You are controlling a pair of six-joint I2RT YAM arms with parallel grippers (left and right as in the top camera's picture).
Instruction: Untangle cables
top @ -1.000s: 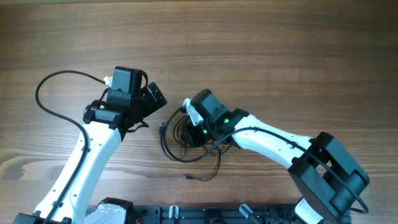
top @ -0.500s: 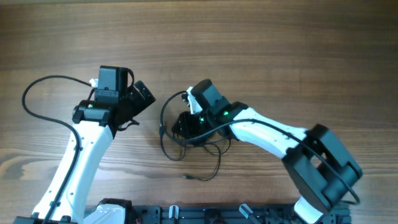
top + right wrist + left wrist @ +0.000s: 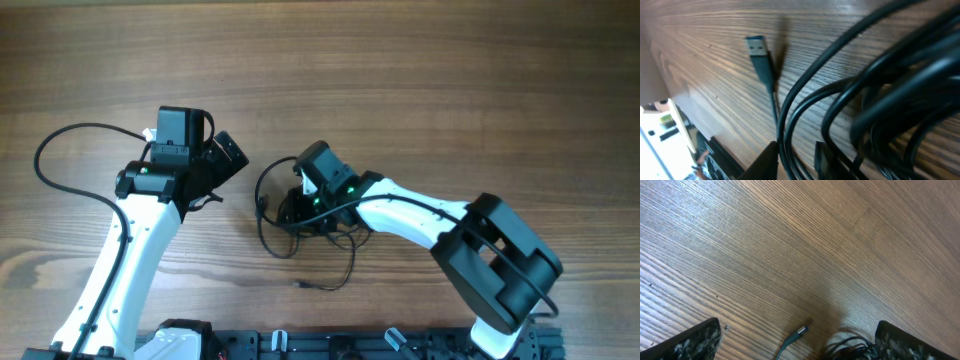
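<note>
My left gripper grabs the tangle's looped edge next, leaving the plug free, so my right gripper is free to pull pieces of cable out.
The cables [image 3: 285, 232] lie as a black tangle at the table's middle, with one loop curving left and a loose strand trailing toward the front edge. My right gripper [image 3: 298, 205] is down in the tangle. In the right wrist view its fingers [image 3: 769, 161] stand close together with two black strands [image 3: 785, 130] between them, and a silvery USB plug [image 3: 756, 47] lies just beyond on the wood. My left gripper [image 3: 236, 158] is open and empty, left of the tangle. In the left wrist view, a small plug [image 3: 800, 331] and the tangle's edge [image 3: 850, 347] lie between its fingers [image 3: 695, 341].
The left arm's own thick black wire [image 3: 60, 150] loops out over the table at the far left. The black base rail [image 3: 330, 345] runs along the front edge. The wood table [image 3: 420, 80] stretches behind both arms.
My left gripper has drawn back to the left, away from the tangle, then stopped. My right gripper has shifted left into the tangle, and a cable loop has spread out at its left.
</note>
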